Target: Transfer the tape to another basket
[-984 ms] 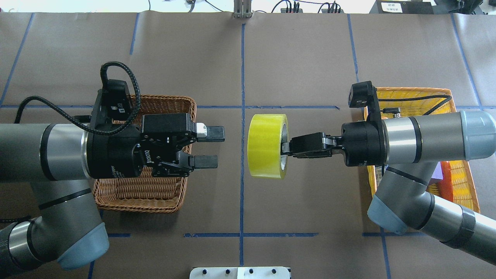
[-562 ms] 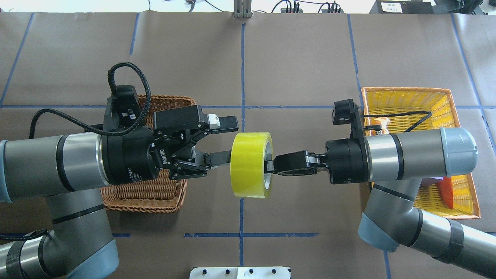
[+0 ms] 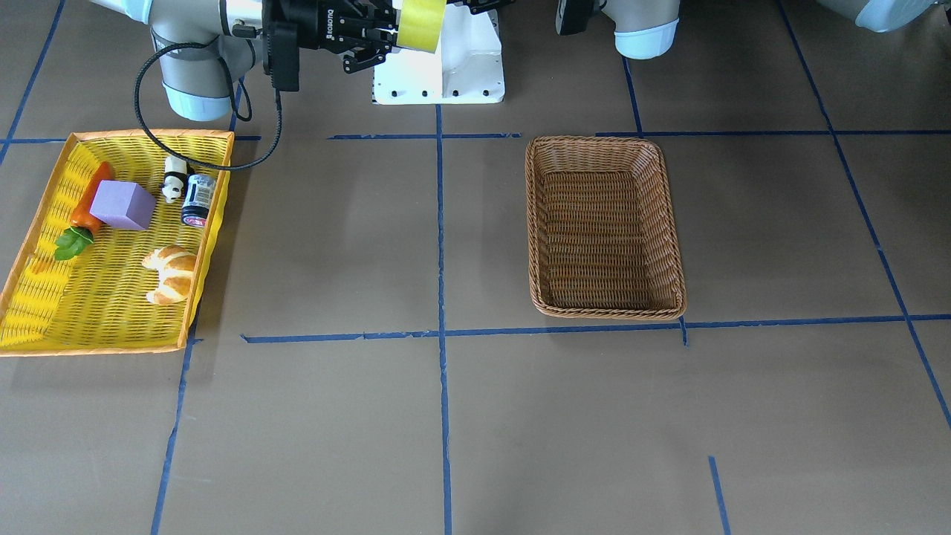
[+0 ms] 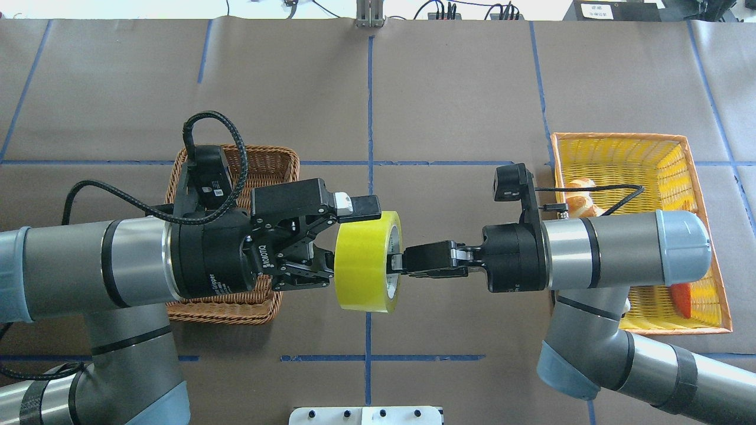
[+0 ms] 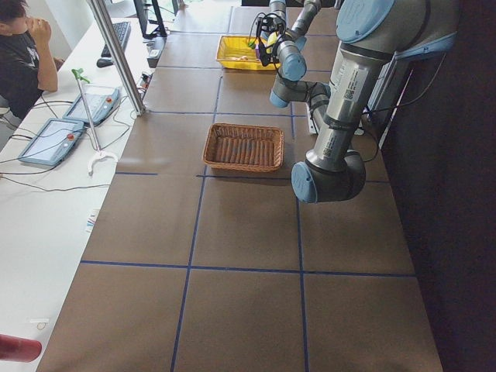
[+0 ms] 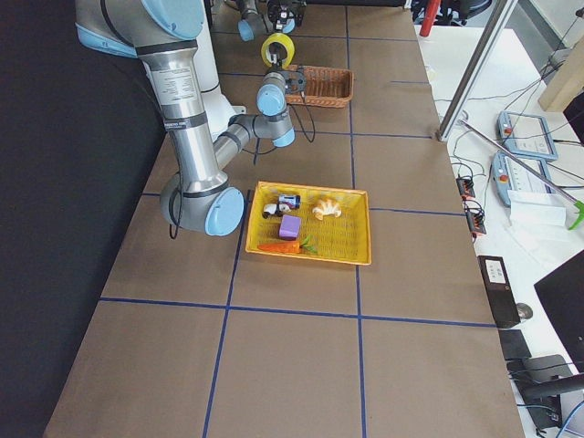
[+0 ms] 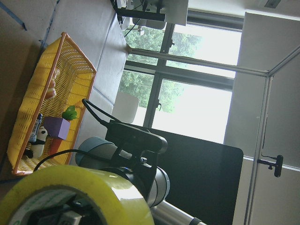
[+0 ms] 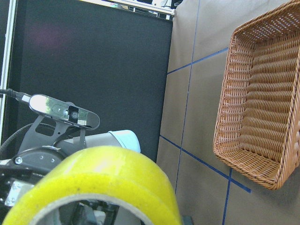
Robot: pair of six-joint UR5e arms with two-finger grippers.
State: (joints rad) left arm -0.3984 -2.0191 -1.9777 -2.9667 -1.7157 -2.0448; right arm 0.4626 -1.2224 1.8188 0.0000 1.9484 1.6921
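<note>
The yellow-green tape needs to move to another basket, so my left gripper will grip it by its rim (image 7: 119,187) next.
The yellow-green tape (image 4: 366,260) hangs in the air above the table's middle, its axis level. My right gripper (image 4: 396,262) is shut on the roll's rim from the right. My left gripper (image 4: 353,236) is open; its upper finger (image 4: 361,206) lies over the roll's outside and the lower one is hidden behind the roll. The tape also shows in the front view (image 3: 420,22), the left wrist view (image 7: 79,192) and the right wrist view (image 8: 103,173). The brown wicker basket (image 3: 605,227) stands empty, partly under my left arm in the overhead view (image 4: 271,162).
A yellow basket with an orange rim (image 3: 44,312) at my right holds a croissant (image 3: 171,273), a purple block (image 3: 125,206), a carrot, a can and a small panda figure. A white base plate (image 3: 438,74) sits at the robot's side.
My right arm has carried the tape to the left, toward the left gripper. My left gripper has moved right, and its open fingers now straddle the roll's wall.
</note>
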